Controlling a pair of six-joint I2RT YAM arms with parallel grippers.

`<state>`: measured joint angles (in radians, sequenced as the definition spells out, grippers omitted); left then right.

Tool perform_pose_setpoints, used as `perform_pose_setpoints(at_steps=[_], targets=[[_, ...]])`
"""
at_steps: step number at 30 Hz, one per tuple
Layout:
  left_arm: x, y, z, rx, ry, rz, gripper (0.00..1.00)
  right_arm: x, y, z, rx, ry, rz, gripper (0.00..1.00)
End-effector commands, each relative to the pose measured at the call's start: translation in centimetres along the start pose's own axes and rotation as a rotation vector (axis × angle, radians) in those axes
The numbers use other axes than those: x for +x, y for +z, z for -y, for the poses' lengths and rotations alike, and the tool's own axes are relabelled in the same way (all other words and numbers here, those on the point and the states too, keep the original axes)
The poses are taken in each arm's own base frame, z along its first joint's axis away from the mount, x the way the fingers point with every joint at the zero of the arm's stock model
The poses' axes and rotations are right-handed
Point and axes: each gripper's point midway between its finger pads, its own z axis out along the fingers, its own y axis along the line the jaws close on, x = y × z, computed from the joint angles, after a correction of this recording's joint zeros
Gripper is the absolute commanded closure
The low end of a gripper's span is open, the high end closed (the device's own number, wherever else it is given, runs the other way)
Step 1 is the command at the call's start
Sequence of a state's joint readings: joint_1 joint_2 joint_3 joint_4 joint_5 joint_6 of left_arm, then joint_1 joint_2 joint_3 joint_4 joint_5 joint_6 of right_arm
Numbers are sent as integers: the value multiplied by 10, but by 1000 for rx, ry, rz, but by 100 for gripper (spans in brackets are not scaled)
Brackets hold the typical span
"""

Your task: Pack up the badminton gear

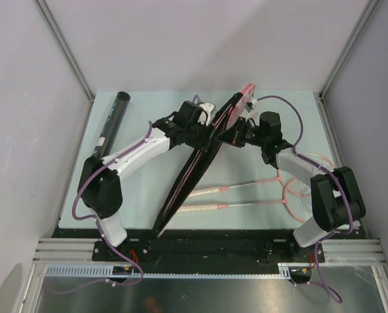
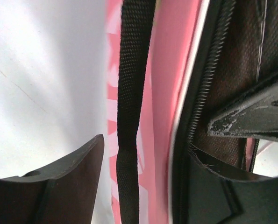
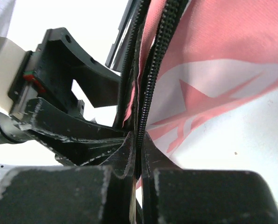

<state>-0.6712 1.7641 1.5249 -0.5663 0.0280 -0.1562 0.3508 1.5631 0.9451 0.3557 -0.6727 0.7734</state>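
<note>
The bag's pink side and black strap are between my left gripper's fingers, so I should close them on the bag now, and that would hold the bag.
The long pink racket bag stands on edge, lifted diagonally across the table's middle. My right gripper is shut on its black zipper edge, the fingertips pinched tight. My left gripper is open on the bag's other side. The black strap and the pink bag wall hang between its fingers, the wall's edge lying against one of them. Two pink-framed rackets lie flat on the right of the table, handles pointing left. A black tube lies at the far left.
Grey walls with metal posts close in the table on the left, back and right. The rackets' heads lie partly under my right arm. The two grippers face each other closely across the bag; the left gripper's body fills the right wrist view's left side.
</note>
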Motion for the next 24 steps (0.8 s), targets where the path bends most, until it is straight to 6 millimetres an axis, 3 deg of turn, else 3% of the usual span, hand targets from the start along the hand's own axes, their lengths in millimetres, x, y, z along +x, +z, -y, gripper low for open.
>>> perform_pose_setpoints(at_steps=[1, 8, 9, 11, 12, 13, 14, 15, 19, 24], targets=[[6, -10, 14, 90, 28, -13, 38, -33, -1, -47, -156, -149, 67, 100], [-13, -27, -16, -83, -9, 68, 81, -35, 4, -32, -106, -161, 54, 100], [-16, -30, -19, -102, -31, 81, 99, -32, 6, -21, -59, -165, 43, 100], [-18, -39, -34, -169, -70, 105, 100, -46, 10, 5, 86, -167, 106, 97], [-21, -45, -38, -188, -101, 125, 100, -39, 9, 25, 185, -138, 83, 94], [-19, -48, -48, -243, -117, 131, 99, -49, 7, 44, 293, -143, 126, 90], [-18, -51, -56, -271, -138, 137, 100, -45, 5, 59, 365, -106, 101, 79], [-20, -56, -61, -294, -177, 158, 100, -48, 3, 68, 399, -87, 104, 74], [-14, -61, -78, -337, -261, 163, 99, -39, -2, 76, 451, -25, 64, 58], [-8, -50, -87, -358, -294, 125, 100, -29, -24, 50, 475, -11, 35, 40]])
